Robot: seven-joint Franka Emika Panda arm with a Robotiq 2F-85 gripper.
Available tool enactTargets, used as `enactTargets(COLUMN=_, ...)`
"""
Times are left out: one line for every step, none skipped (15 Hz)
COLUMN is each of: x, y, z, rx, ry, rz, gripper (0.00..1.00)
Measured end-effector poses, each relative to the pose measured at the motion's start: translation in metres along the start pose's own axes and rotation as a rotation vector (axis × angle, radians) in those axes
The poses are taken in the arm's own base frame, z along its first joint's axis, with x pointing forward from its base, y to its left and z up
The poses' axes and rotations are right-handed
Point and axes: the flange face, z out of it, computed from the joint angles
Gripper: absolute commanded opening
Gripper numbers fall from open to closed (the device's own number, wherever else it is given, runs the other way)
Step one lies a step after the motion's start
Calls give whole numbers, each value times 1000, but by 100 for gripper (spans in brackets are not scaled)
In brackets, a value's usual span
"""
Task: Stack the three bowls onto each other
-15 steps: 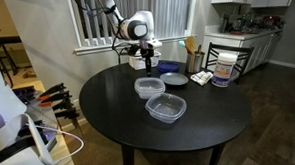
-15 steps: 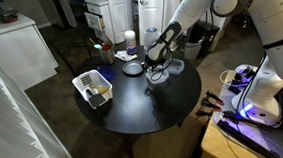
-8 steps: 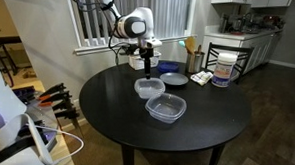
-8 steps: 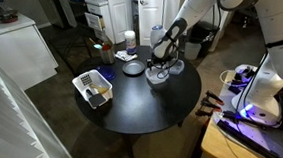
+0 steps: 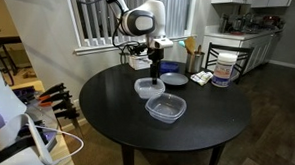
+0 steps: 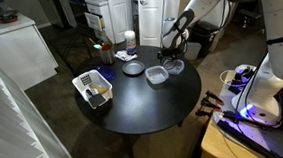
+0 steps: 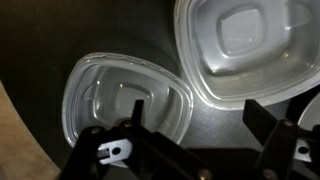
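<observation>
I will next grab the clear bowl nearer the table's edge by one edge of its rim with my gripper, so its base stays free to stack into the other bowl.
Clear squarish bowls show at two spots on the round black table (image 5: 106, 111). One bowl (image 5: 149, 88) (image 6: 175, 66) lies just below my gripper (image 5: 155, 65) (image 6: 172, 49). Another bowl (image 5: 165, 109) (image 6: 157, 76) sits beside it, nearer the table's middle. The wrist view looks down on a bowl (image 7: 125, 100) at the left and a bowl (image 7: 245, 45) at the upper right. My gripper (image 7: 198, 125) hangs open above them, with the left bowl's edge and dark table seen between its fingers. I cannot tell whether either spot holds two nested bowls.
A dark round dish (image 5: 174, 81) (image 6: 132, 69) lies close behind the bowls. A white basket (image 6: 93, 88) stands near the table's rim. A white tub (image 5: 224, 69) and a utensil holder (image 5: 193, 63) stand at the table's far edge.
The jaws have opened wide. The gripper has lifted off the bowl beneath it and shifted sideways. The bowls lie where they were.
</observation>
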Motion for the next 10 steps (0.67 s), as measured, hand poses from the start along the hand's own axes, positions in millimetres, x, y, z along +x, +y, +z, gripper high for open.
enactTargets(x=8, y=9, z=1, rx=7, ry=-9, rz=22, gripper=100)
enactTargets(x=15, y=16, z=4, rx=18, ry=-22, rz=42, gripper=100)
enactTargets(x=20, y=22, z=9, rx=28, ry=-38, rz=59, gripper=100)
enactTargets(x=24, y=27, z=14, rx=37, ry=-52, rz=72, gripper=100)
enactTargets(x=28, y=31, z=21, rx=43, ry=-66, rz=86, gripper=100)
enactTargets(x=32, y=34, z=29, rx=50, ry=-79, rz=100, gripper=100)
enactTargets(x=36, y=36, z=38, rx=56, ry=-92, rz=112, gripper=100)
enactTargets(x=40, y=37, z=48, rx=60, ry=-102, rz=126, gripper=100)
enactTargets(x=45, y=39, z=58, rx=64, ry=-109, rz=138, gripper=100)
enactTargets(x=51, y=39, z=65, rx=68, ry=-113, rz=148, gripper=100)
